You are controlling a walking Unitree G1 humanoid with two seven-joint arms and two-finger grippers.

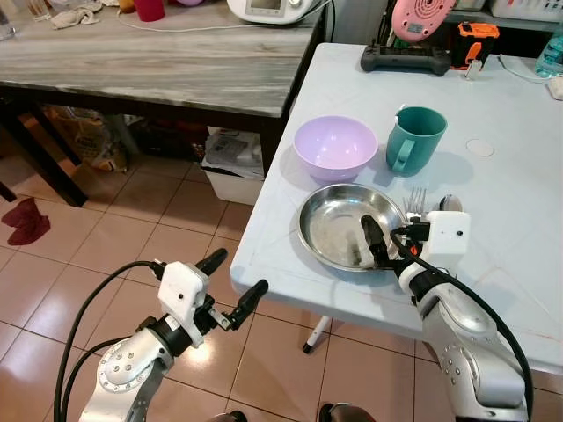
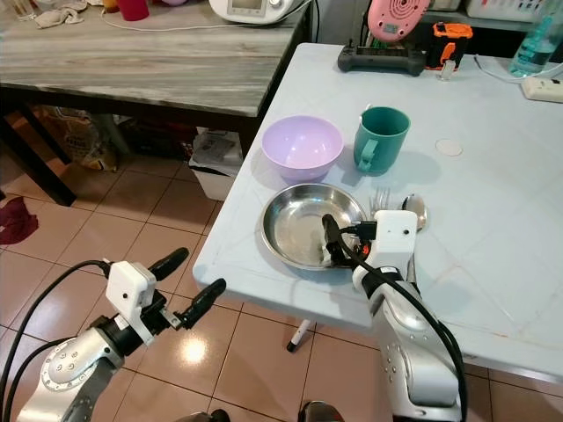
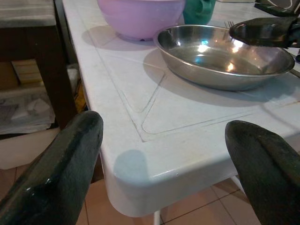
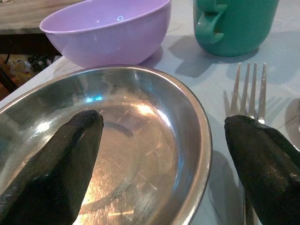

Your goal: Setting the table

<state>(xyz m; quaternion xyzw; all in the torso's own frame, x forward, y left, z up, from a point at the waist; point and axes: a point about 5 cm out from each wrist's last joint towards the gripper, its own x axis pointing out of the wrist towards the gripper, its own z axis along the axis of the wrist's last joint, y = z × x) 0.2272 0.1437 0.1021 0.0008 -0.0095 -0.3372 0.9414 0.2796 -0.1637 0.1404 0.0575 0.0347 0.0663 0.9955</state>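
The steel plate is far wider than my open fingers, so I should grab it next with my right gripper by its thin raised rim [image 1: 402, 217] [image 4: 205, 137].
A steel plate [image 1: 334, 230] lies near the front edge of the white table [image 1: 510, 202]. Behind it stand a purple bowl [image 1: 335, 145] and a teal mug [image 1: 415, 136]. A fork [image 1: 416, 200] and a spoon [image 1: 450, 203] lie just right of the plate. My right gripper [image 1: 392, 237] is open and straddles the plate's right rim [image 4: 197, 122]; one finger [image 4: 56, 173] hangs over the plate's inside, the other [image 4: 267, 164] over the fork. My left gripper [image 1: 232, 280] is open and holds nothing, over the floor just off the table's front left corner [image 3: 136, 173].
A grey wooden table [image 1: 158, 61] stands to the left, with a white bin [image 1: 233, 167] in the gap between the tables. At the white table's back are a black device [image 1: 405, 60], an orange tool [image 1: 478, 35] and a bottle [image 1: 552, 53]. A red cloth [image 1: 26, 220] lies on the tiles.
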